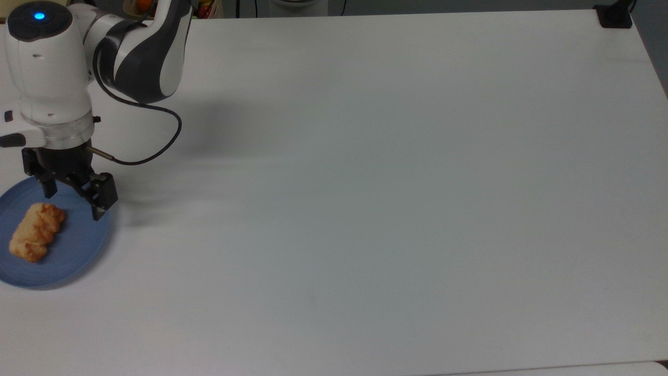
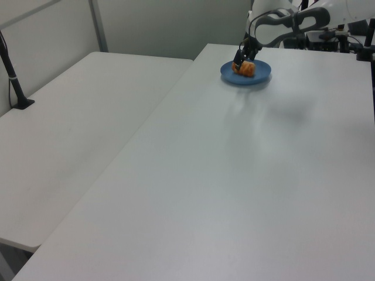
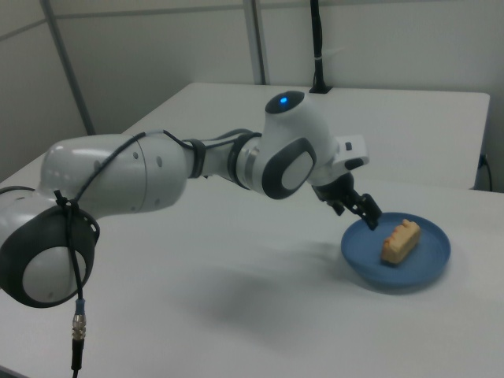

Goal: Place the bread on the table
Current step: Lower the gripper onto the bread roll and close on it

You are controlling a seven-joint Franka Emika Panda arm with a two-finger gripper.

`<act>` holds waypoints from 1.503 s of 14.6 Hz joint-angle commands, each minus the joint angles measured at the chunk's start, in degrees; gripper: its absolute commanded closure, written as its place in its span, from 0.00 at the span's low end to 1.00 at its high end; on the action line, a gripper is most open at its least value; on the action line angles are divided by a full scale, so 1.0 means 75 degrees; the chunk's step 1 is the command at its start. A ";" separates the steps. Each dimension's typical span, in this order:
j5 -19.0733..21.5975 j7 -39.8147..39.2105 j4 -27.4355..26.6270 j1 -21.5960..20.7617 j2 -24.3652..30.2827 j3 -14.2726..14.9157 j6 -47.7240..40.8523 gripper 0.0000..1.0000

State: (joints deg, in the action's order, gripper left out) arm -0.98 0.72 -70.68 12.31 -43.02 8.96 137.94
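Note:
I need to grab the bread around its middle with my gripper next, to put it on the tabletop.
The bread, a small golden-brown loaf, lies on a round blue plate at the top view's left edge of the white table. My gripper hangs open over the plate's far rim, just beyond the bread, with nothing between its fingers. In the left view the gripper stands right at the bread on the plate. In the right view the gripper is to the right view's left of the bread, above the plate's edge and not touching the loaf.
A black clamp mount sits on the table's corner at the top view's upper right. A second white table adjoins at the left view's left, with a black post on it. My arm's cable loops beside the wrist.

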 commanded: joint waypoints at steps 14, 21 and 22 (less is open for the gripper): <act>0.0095 -0.0131 0.0225 0.0315 -0.1201 0.0504 0.2784 0.00; 0.0095 -0.0495 0.0190 0.0339 -0.1201 0.0540 0.2936 0.93; 0.0095 -0.0495 0.0179 0.0339 -0.1189 0.0540 0.2936 1.00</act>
State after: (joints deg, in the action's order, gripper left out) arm -0.96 -1.27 -70.16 15.05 -51.33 12.51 158.65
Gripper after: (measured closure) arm 0.529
